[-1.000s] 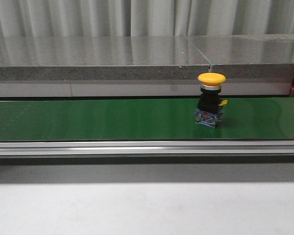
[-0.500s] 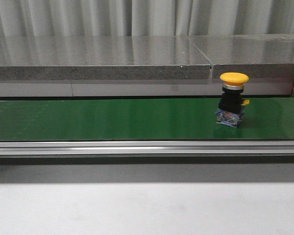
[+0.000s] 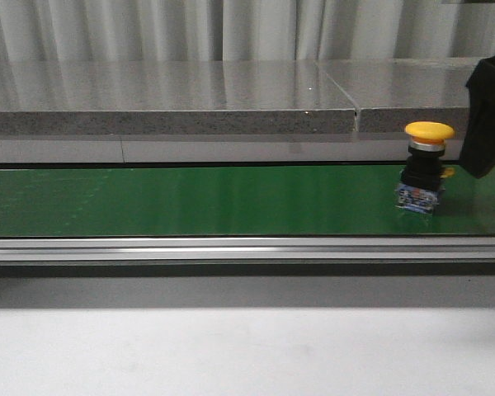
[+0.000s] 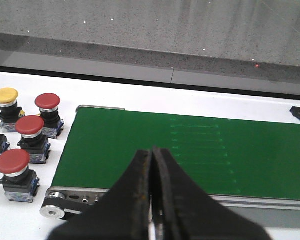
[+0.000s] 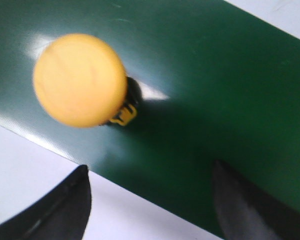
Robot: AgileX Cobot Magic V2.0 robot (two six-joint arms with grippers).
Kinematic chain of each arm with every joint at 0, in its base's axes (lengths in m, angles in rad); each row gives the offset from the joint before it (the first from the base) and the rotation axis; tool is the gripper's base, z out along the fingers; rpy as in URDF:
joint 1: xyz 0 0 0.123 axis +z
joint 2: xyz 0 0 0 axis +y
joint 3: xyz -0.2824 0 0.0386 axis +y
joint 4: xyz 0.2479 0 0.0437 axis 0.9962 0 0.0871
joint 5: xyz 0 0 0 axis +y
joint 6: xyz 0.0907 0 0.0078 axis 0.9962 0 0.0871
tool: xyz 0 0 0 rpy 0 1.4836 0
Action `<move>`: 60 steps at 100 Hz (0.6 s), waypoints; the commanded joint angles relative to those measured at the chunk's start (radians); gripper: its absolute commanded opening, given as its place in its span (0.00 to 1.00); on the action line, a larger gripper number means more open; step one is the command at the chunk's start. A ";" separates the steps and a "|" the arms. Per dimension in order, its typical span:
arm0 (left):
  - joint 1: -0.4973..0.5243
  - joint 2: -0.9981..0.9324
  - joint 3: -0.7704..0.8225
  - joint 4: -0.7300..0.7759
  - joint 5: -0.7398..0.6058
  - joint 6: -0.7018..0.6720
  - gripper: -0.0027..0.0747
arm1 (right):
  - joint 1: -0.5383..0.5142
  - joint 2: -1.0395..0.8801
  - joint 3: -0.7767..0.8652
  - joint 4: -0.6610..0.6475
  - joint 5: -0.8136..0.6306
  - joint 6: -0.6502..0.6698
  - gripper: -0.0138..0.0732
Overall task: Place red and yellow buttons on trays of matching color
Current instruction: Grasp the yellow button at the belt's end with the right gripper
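The yellow cap [image 5: 80,80] stands beyond my right gripper's open fingertips above the belt [image 5: 190,135], so closing now would miss. My right gripper should move about 4 cm across toward the cap and about 1 cm down first, then close on it.
A yellow button [image 3: 424,169] with a black body stands upright on the green conveyor belt [image 3: 190,200] at the right. My right gripper [image 5: 150,167] hovers open above the belt's edge, and the yellow button [image 5: 80,80] lies beyond its fingertips, outside the jaws. In the front view the right arm [image 3: 490,111] shows as a dark block at the right edge, beside the button. My left gripper [image 4: 152,151] is shut with nothing in it, over the other end of the belt [image 4: 190,150]. Only a bit of a red tray is in view, at the right edge.
In the left wrist view, three red buttons [image 4: 29,126] and two yellow buttons [image 4: 5,96] stand on the white surface beside the belt's roller end [image 4: 55,212]. A grey stone ledge [image 3: 165,95] runs behind the belt. A metal rail [image 3: 231,248] borders its front.
The yellow button has travelled to the right along the belt. The right arm has come into the front view at the right edge.
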 commanded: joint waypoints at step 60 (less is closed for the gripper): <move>-0.007 0.007 -0.029 -0.001 -0.075 0.001 0.01 | 0.037 0.119 -0.165 0.021 0.025 -0.004 0.35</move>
